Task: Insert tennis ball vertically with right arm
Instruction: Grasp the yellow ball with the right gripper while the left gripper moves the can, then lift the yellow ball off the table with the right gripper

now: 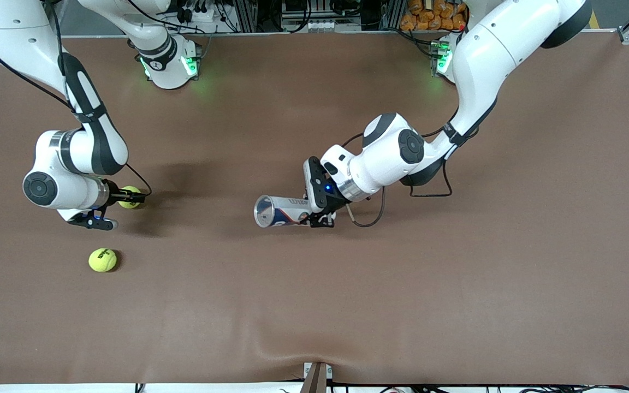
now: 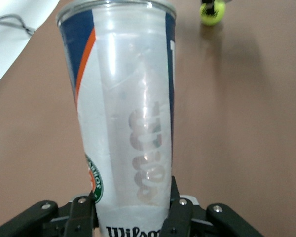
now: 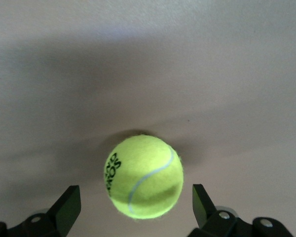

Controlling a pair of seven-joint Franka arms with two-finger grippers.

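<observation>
I need to lower my right gripper about 3 cm toward the ball before closing, because the tennis ball's middle (image 3: 143, 176) is beyond the gripper's fingers and they would miss it now.
A yellow-green tennis ball (image 1: 126, 203) (image 3: 144, 175) rests on the brown table near the right arm's end. My right gripper (image 1: 135, 196) (image 3: 135, 205) is open just above it, with the ball's middle still beyond the tips of the gripper's fingers (image 3: 69, 207). A clear ball can (image 1: 280, 211) (image 2: 123, 98) with a blue, white and orange label is held almost level over the middle of the table, its open mouth toward the right arm's end. My left gripper (image 1: 315, 216) (image 2: 133, 217) is shut on the can near its base. The same ball (image 2: 212, 12) shows small in the left wrist view.
A second tennis ball (image 1: 102, 260) lies on the table, nearer to the front camera than the right gripper. The brown mat (image 1: 402, 300) covers the whole table. Both arm bases (image 1: 170, 65) stand along the table's edge farthest from the front camera.
</observation>
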